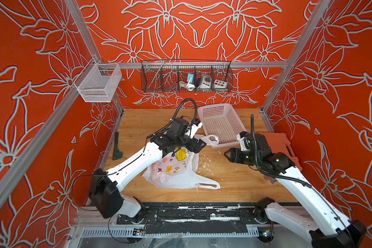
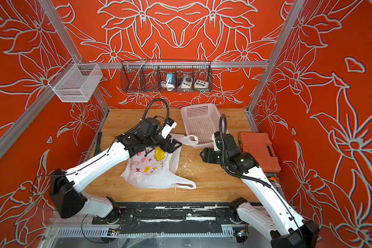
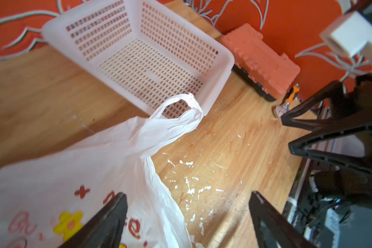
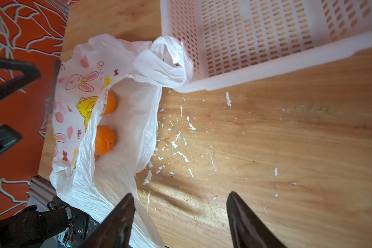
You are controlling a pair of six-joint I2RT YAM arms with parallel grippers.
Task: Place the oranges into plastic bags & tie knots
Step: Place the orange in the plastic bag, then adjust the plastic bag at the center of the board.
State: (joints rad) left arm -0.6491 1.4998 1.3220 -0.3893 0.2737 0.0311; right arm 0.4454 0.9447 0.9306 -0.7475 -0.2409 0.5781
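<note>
My left gripper grabs the plastic bag by the loop handle against the basket next, since the other handle, nearer the front edge of the table, is for my right gripper to take.
The white plastic bag [image 1: 174,171] [image 2: 150,171] with cartoon bunnies lies slumped mid-table, its mouth gaping toward my right arm. Two oranges [image 4: 110,103] [image 4: 105,139] sit inside it, seen only in the right wrist view. One loop handle [image 1: 212,139] [image 3: 180,111] rests against the basket and the other handle [image 1: 208,185] lies flat toward the front; no knots are in view. My left gripper [image 1: 199,146] [image 2: 176,146] [image 3: 187,195] hangs open over the bag's far edge, holding nothing. My right gripper [image 1: 226,153] [image 2: 201,154] [image 4: 180,195] is open over bare wood beside the bag.
A white perforated basket [image 1: 221,124] [image 3: 142,60] [image 4: 266,32] stands behind the bag. An orange tool case [image 2: 258,150] [image 3: 260,62] lies at the right wall, with a small orange-handled scraper [image 3: 288,101] near it. A dark tool [image 1: 116,148] lies at the left edge. White flecks dot the wood.
</note>
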